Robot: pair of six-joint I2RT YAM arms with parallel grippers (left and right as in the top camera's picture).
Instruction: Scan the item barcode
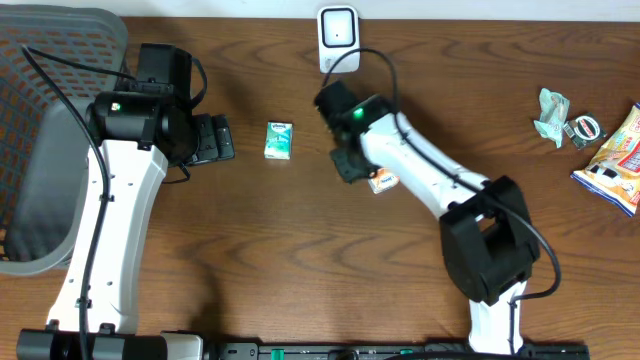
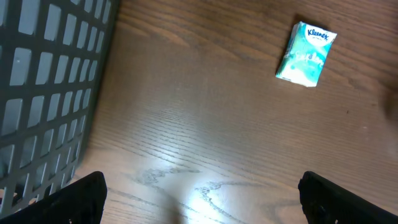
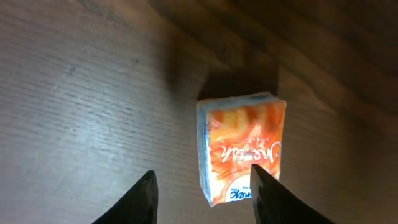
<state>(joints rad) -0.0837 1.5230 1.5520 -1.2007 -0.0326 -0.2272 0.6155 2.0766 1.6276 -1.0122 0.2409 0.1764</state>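
Note:
I should next use my right gripper to grab the exposed long side edge (image 3: 204,152) of the orange packet (image 3: 242,146), so that I can tip it on edge for barcode scanning.
A small orange packet (image 3: 242,146) with white script lies flat on the wooden table, and from overhead it (image 1: 383,181) shows just right of my right gripper (image 1: 349,166). My right gripper (image 3: 205,199) is open and hovers over it. The packet's lower end sits between the fingertips, close to the right finger (image 3: 273,199), with a gap at the left finger. A white barcode scanner (image 1: 338,35) stands at the table's back edge. My left gripper (image 2: 202,199) is wide open over bare wood, holding nothing. No barcode shows on the packet.
A green Kleenex tissue pack (image 1: 280,139) (image 2: 306,54) lies between the two arms. A grey mesh basket (image 1: 50,60) (image 2: 43,81) fills the left side. A crumpled wrapper (image 1: 555,118) and a snack bag (image 1: 615,155) lie at the far right.

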